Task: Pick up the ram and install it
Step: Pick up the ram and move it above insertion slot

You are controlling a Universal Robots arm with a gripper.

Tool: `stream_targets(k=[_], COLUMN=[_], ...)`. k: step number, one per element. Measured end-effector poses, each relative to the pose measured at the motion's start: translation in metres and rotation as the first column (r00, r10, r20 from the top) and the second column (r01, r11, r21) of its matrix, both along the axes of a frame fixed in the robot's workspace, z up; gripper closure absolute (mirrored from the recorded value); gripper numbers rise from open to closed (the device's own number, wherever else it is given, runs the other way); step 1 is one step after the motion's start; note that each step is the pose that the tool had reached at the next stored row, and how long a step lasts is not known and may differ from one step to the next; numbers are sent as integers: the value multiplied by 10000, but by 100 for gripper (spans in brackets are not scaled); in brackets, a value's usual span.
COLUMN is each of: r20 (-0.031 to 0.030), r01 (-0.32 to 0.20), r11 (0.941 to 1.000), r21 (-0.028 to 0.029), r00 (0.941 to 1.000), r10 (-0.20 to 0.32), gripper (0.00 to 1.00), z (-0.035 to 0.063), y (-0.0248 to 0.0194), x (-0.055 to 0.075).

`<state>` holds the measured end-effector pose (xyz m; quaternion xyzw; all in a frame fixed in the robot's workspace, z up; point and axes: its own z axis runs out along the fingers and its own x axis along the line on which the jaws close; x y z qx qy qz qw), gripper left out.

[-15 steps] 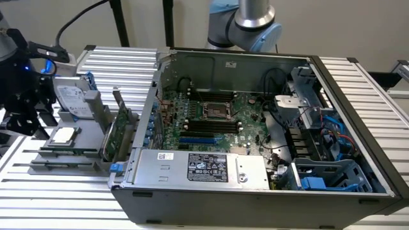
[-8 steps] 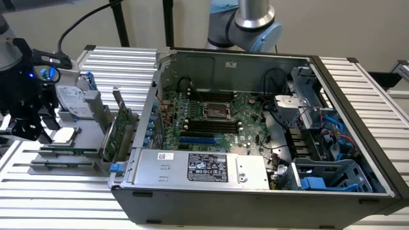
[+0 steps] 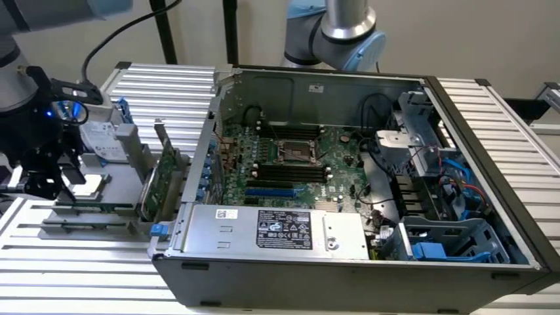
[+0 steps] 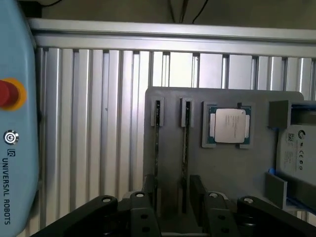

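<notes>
The gripper picks up the ram by the bare middle of its length (image 3: 88, 224) next to install it, since the holder's upright posts hold both ends.
Two ram sticks stand on edge in a grey holder (image 4: 232, 173); one ram (image 4: 184, 148) runs between my fingertips, the other ram (image 4: 157, 143) lies just beside one finger (image 4: 149, 192). My gripper (image 4: 174, 197) is open, its fingers straddling the first stick without closing on it. In the exterior view my gripper (image 3: 51, 187) hangs low over the holder (image 3: 88, 216) at that view's left, outside the open computer case (image 3: 350, 262). The motherboard's black memory slots (image 3: 284, 172) sit in the middle of the case.
A tall green expansion card (image 3: 162, 177) stands in the holder, on the side near the case wall. A silver hard drive (image 3: 105, 141) with blue rails stands in the holder, and a processor chip (image 4: 227, 126) sits in front of it. A blue teach pendant (image 4: 15, 138) lies nearby. A second arm (image 3: 337, 33) stands behind the case.
</notes>
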<state>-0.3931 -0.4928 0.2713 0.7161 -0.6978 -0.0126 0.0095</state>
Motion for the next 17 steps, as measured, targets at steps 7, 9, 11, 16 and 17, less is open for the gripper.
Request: stream_targets(k=[7, 9, 11, 16, 17], r20=[0, 0, 1, 4, 4], r01=[-73, -90, -104, -116, -116], r11=[10000, 10000, 9999, 9999, 9999], r21=[2, 6, 11, 33, 38], r00=[10000, 10000, 9999, 9999, 9999], r10=[73, 90, 104, 116, 116], gripper=[0, 0, 0, 0, 0], z=[-127, -163, -199, -292, -310], y=[-34, -45, -56, -89, -97], x=[-10, -14, -16, -18, -18])
